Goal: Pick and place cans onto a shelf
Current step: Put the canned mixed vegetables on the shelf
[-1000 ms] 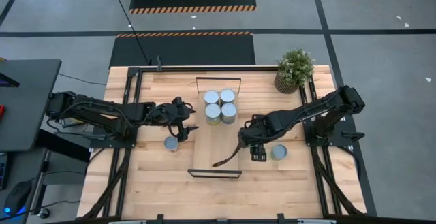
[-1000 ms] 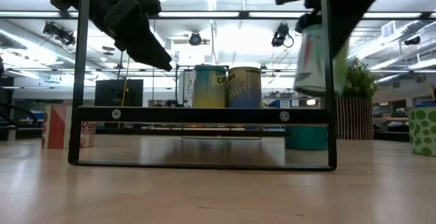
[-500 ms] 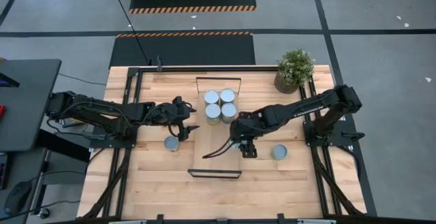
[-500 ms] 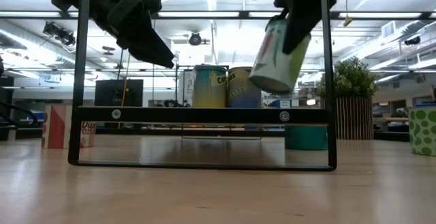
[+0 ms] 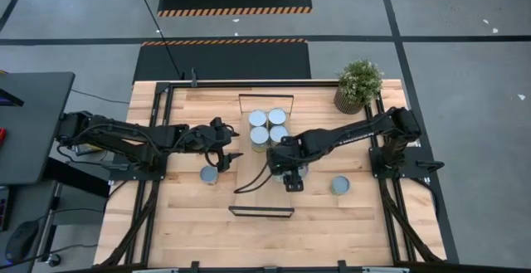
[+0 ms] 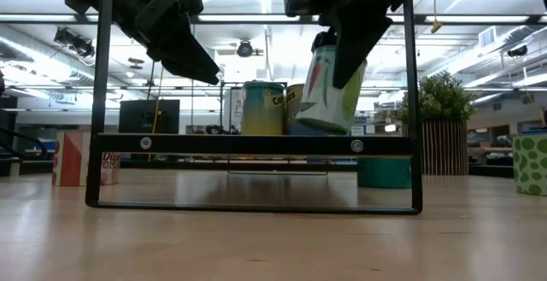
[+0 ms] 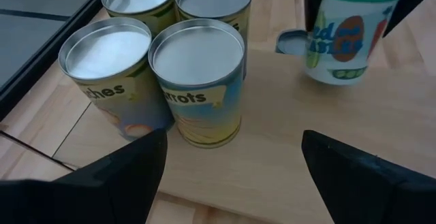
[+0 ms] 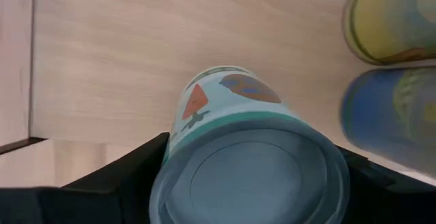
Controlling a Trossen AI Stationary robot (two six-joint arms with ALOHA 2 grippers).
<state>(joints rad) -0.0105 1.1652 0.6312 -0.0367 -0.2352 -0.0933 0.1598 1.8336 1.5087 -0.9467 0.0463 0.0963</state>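
Observation:
My right gripper is ready to open: the can's lower edge point(image 8: 223, 69) is over the shelf board point(image 8: 122, 81) in the right wrist view, so the can would stand.
The shelf point(image 5: 262, 192) is a light-wood board in a black frame at the table's middle. Four cans point(image 5: 267, 129) stand in a block on its far end, also seen in the left wrist view point(image 7: 197, 81). My right gripper point(image 5: 292, 176) hangs over the shelf's right side, just near of that block, shut on another can point(image 6: 329, 89). My left gripper point(image 5: 226, 155) hovers open at the shelf's left edge, its fingers point(image 7: 122, 176) spread toward the block. Three more cans stand upright on the table, one to the left point(image 5: 209, 174) and two to the right point(image 5: 339, 185). My right gripper pinches the can between its two fingers on opposite sides of the wall near the top rim point(image 8: 178, 149). The fingers point(image 6: 350, 55) come from above, pointing steeply down. The can hangs below them, slightly tilted, its bottom just above the shelf board.
A potted green plant point(image 5: 358, 85) stands at the table's far right corner. The shelf's black end frame point(image 6: 256, 144) rises at the near end. The near half of the shelf board is bare wood.
My right gripper has carried the can toward the table's left edge, from beside the shelf's right side to over the board next to the four cans. The can, tilted on the way, now hangs closer to upright and a little lower.

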